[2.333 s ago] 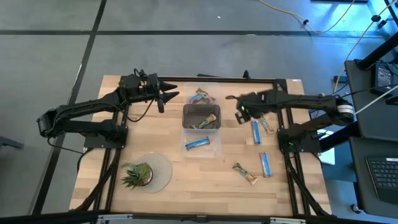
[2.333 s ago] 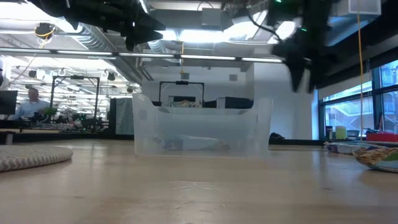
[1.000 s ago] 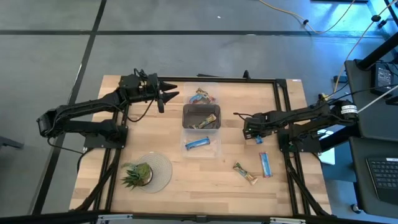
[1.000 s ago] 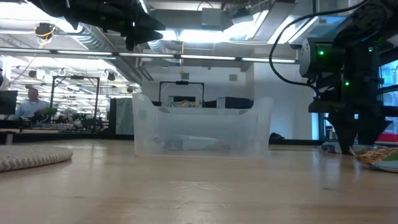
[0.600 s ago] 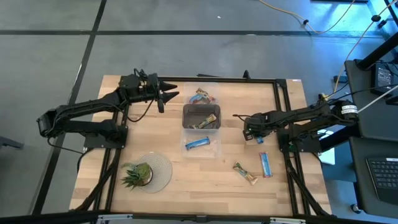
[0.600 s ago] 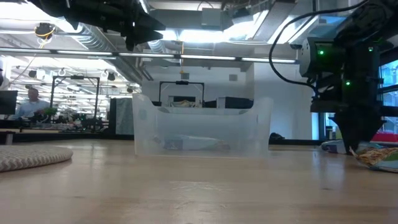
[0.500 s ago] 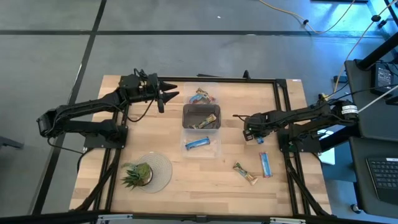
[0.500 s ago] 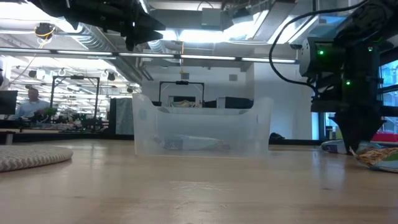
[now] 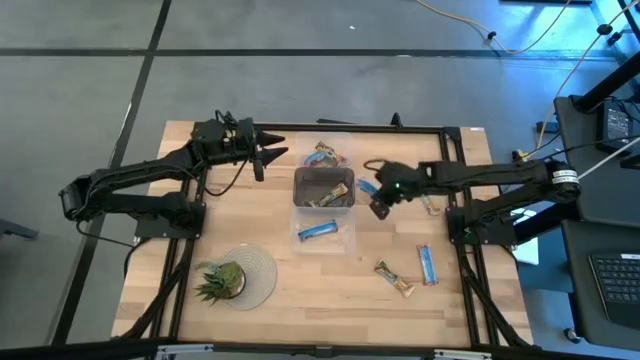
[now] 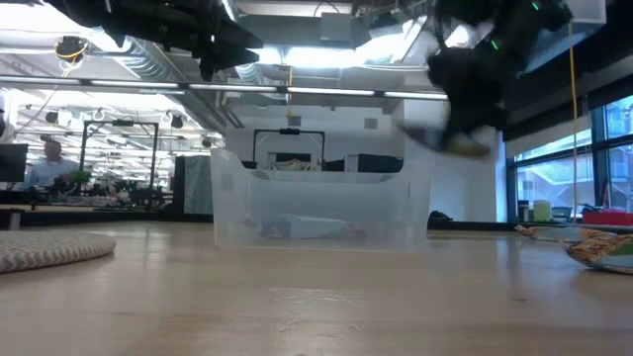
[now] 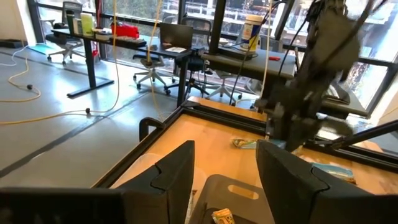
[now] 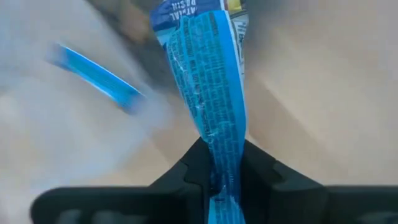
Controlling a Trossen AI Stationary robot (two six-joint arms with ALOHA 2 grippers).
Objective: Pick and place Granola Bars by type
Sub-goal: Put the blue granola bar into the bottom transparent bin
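Note:
My right gripper should keep hold of the blue bar [image 9: 367,186] and move about 15 cm across, over the front clear bin, and about 6 cm down before it lets go, since the bar now hangs beside the grey bin.
My right gripper [image 9: 377,197] hangs above the table just right of the grey bin [image 9: 323,176], shut on a blue-wrapped granola bar [image 12: 208,81]. In the low view it is a blur above and to the right of the clear bin [image 10: 321,203]. The grey bin holds bars; the clear bin [image 9: 325,243] in front of it holds one blue bar [image 9: 318,230]. Loose bars lie at the right: one [image 9: 431,204], a blue one [image 9: 427,265] and a brown one [image 9: 394,279]. More bars [image 9: 325,155] lie behind the grey bin. My left gripper [image 9: 266,156] waits open at the far left. My right gripper pinches one end of the blue bar [image 12: 221,163] between its two fingers [image 12: 258,171]. The bar runs on past the fingertips, in line with them. It is lifted clear of the table and the bins.
A green potted plant [image 9: 221,281] stands on a round mat [image 9: 262,270] at the near left. Black frame rails [image 9: 462,250] run along the table's sides. Bare wood lies between the bins and the near edge.
My right gripper was down at the table's right among the loose bars and shut there on a blue bar. It has since risen with the bar and swung toward the table's left, up to the grey bin. The bar is lifted clear.

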